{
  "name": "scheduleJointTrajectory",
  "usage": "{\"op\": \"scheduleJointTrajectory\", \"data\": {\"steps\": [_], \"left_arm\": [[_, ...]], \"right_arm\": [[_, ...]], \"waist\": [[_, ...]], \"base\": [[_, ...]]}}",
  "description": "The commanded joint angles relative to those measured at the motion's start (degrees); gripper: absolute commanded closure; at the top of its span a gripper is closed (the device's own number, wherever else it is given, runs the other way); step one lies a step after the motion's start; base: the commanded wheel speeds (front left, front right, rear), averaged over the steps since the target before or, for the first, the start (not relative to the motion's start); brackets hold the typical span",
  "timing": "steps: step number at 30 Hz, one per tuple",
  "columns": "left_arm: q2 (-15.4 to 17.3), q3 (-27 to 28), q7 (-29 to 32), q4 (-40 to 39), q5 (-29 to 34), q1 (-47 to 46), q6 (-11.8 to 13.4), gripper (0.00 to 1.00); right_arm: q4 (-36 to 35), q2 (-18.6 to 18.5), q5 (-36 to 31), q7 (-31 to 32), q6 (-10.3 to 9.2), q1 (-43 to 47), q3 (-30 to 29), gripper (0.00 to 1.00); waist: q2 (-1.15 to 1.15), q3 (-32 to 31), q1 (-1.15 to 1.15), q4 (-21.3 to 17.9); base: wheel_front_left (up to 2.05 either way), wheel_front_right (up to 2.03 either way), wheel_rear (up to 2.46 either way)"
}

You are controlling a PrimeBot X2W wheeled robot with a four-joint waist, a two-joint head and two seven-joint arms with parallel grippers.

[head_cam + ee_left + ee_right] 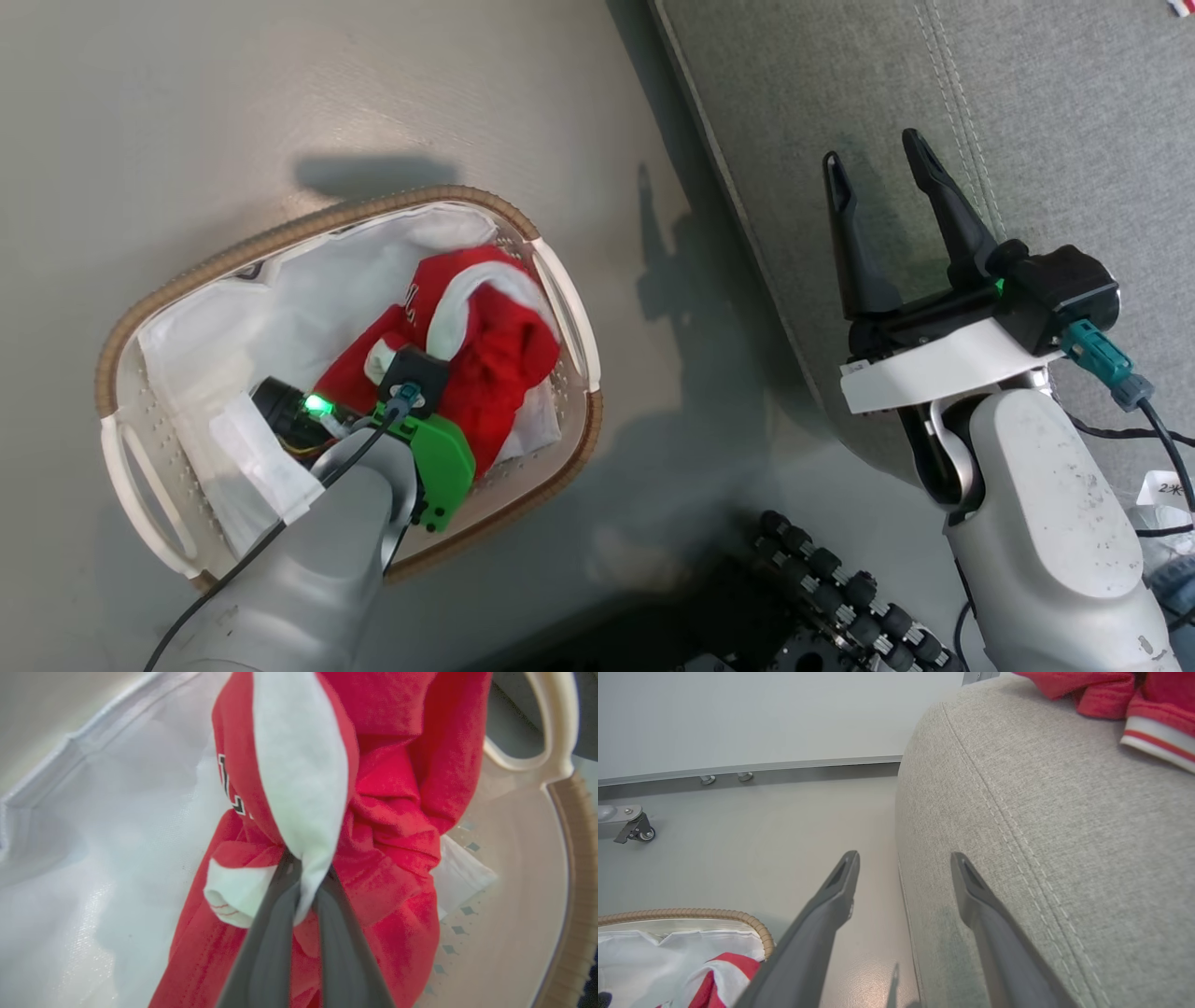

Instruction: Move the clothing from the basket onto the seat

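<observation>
My right gripper grabs the red garment by its white-trimmed fold (476, 286) (718, 969) next. Then the garment goes onto the seat.
The basket (308, 224) stands on the floor at the left, and a red and white piece of clothing (495, 345) lies crumpled on its white lining (93, 835). My left arm reaches down into it. In the left wrist view my left gripper (306, 868) is shut on a white fold of the clothing (397, 812). My right gripper (873, 154) hovers open and holds nothing, over the near edge of the grey seat (1027, 112). From the right wrist, the right gripper (903, 858) straddles the seat's corner (1041, 812), with the basket rim (714, 914) at lower left.
Another red garment with a white striped cuff (1111, 690) lies on the seat, farther back. My base's dark roller wheel (840, 588) sits on the floor between basket and seat. A castor (637, 830) and a white panel on short feet (784, 765) lie beyond the basket.
</observation>
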Motion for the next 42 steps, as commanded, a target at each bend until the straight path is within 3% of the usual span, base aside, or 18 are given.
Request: {"op": "scheduleJointTrajectory", "data": {"steps": [1,11,26,33,42], "left_arm": [[0.1,0.2,-0.3,-1.1,-0.4,0.5,0.2,1.00],[-0.2,1.2,-0.3,-10.4,-1.0,7.1,-1.0,1.00],[0.8,5.6,-0.3,-26.3,0.1,15.9,-2.7,1.00],[3.6,5.6,-0.3,-31.5,2.5,12.4,-3.8,1.00],[6.5,2.5,0.5,-34.0,2.7,2.9,-4.7,1.00]], "right_arm": [[0.4,-0.2,-0.6,0.0,-0.07,-0.1,-0.2,0.00],[2.6,-0.2,-4.0,0.0,-0.06,2.3,-1.8,0.00],[6.5,-0.2,-10.1,0.0,-0.07,11.5,-6.4,0.00],[7.7,-0.2,-11.6,0.0,-0.06,15.8,-6.9,0.00],[8.3,-0.2,-12.1,0.0,-0.06,17.1,-4.3,0.00]], "waist": [[0.00,-1.6,-0.01,1.4],[0.00,-10.4,-0.01,5.6],[0.00,-30.8,-0.01,14.7],[0.00,-39.1,-0.01,18.0],[0.00,-46.0,-0.01,19.6]], "base": [[0.00,0.00,0.00],[0.00,0.00,0.00],[0.00,0.00,0.00],[0.00,0.00,0.00],[0.00,0.00,0.00]]}}
